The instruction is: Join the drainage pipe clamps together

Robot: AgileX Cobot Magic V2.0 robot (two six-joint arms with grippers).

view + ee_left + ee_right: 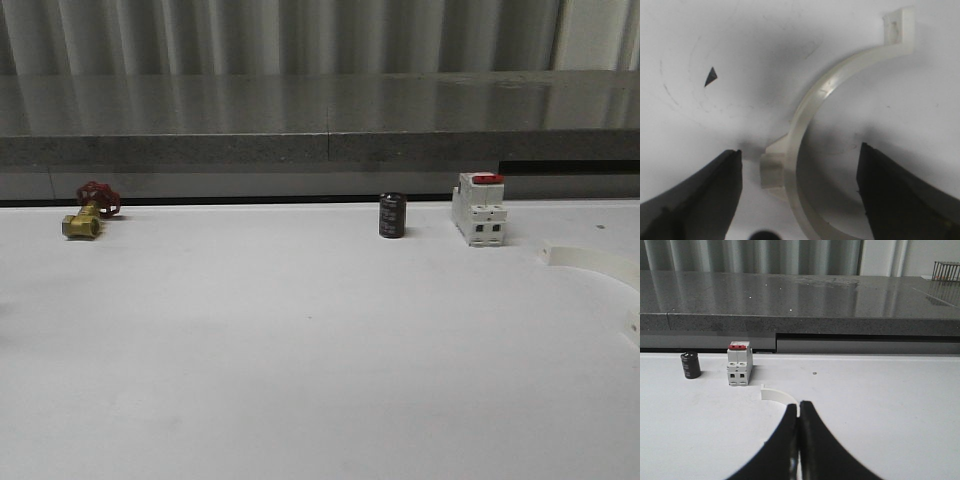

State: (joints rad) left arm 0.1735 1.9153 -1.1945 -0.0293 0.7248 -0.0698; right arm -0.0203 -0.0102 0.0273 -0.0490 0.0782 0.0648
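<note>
I need to close my left gripper on the clamp's block now. My left gripper's fingers are around the clamp's small block (773,172) beside its curved band (802,117).
One white half-ring drainage pipe clamp (812,107) lies on the white table between the two black fingers of my left gripper (800,149). That gripper is open and its fingers stand apart from the band on both sides. The clamp's flat end tab (900,27) points away from the fingers. A second white clamp (777,394) lies on the table beyond my right gripper (799,406), which is shut on nothing. This same clamp (598,263) shows at the right edge of the front view, beside the breaker.
A white boxy breaker with a red switch (479,209) and a small black cylinder (392,215) stand at the back of the table. At the back left lies a brass valve with a red handle (88,212). A grey stone ledge (320,130) runs behind the table.
</note>
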